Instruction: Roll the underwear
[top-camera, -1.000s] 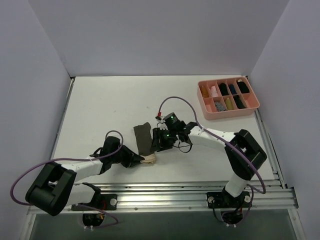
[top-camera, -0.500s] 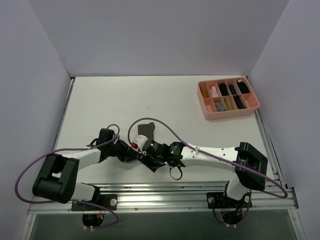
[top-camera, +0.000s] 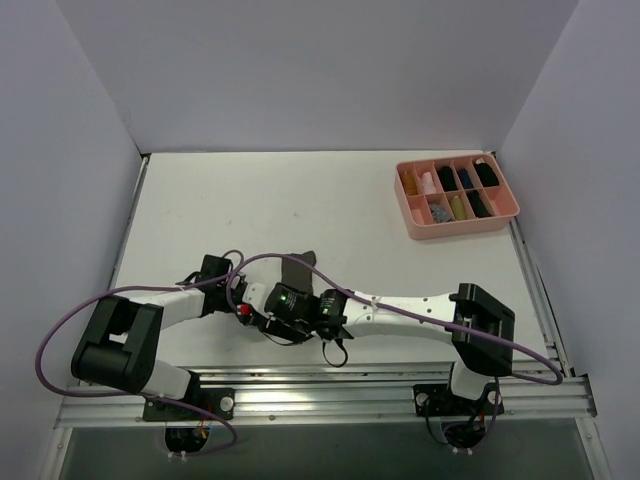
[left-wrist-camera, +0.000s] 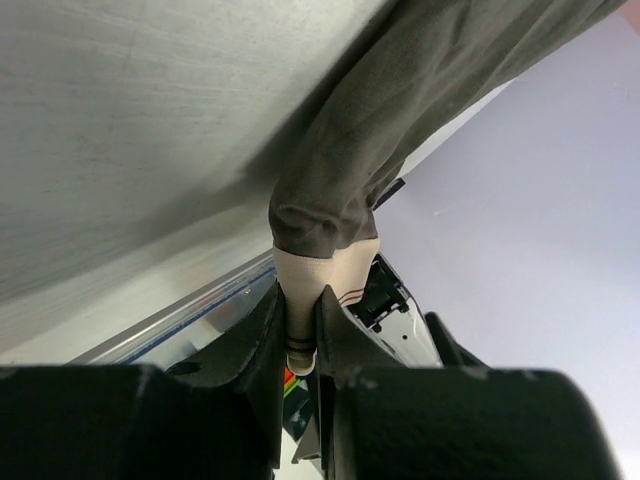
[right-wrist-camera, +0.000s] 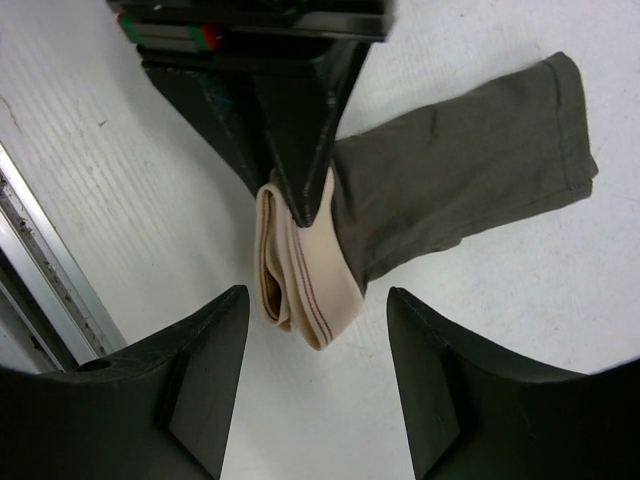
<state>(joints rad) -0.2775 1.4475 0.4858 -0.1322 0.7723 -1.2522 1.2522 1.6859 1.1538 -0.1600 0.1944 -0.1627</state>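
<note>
The robot's right gripper needs to roll the underwear (right-wrist-camera: 470, 160), so next it needs to grab the folded beige waistband (right-wrist-camera: 311, 297) on the waistband's free side beside the left gripper.
The underwear (right-wrist-camera: 470, 160) is dark olive-brown cloth lying flat on the white table, with its beige waistband (right-wrist-camera: 305, 285) folded into a thick wad. My left gripper (left-wrist-camera: 300, 335) is shut on that waistband, and its black fingers (right-wrist-camera: 290, 130) pinch the wad from above in the right wrist view. My right gripper (right-wrist-camera: 315, 295) is open and hovers just over the waistband, one jaw on each side, touching nothing. In the top view the cloth (top-camera: 298, 268) pokes out behind both grippers, the left (top-camera: 248, 298) and the right (top-camera: 268, 318), which meet at the near middle-left of the table.
A pink compartment tray (top-camera: 458, 230) with small rolled bundles stands at the far right. The aluminium rail (top-camera: 350, 385) runs along the near table edge, close to both grippers. Purple cables loop over both arms. White walls enclose the table.
My right gripper has swung from the cloth's right side leftward and nearer, ending over the waistband. My left gripper has risen slightly, still holding the waistband.
</note>
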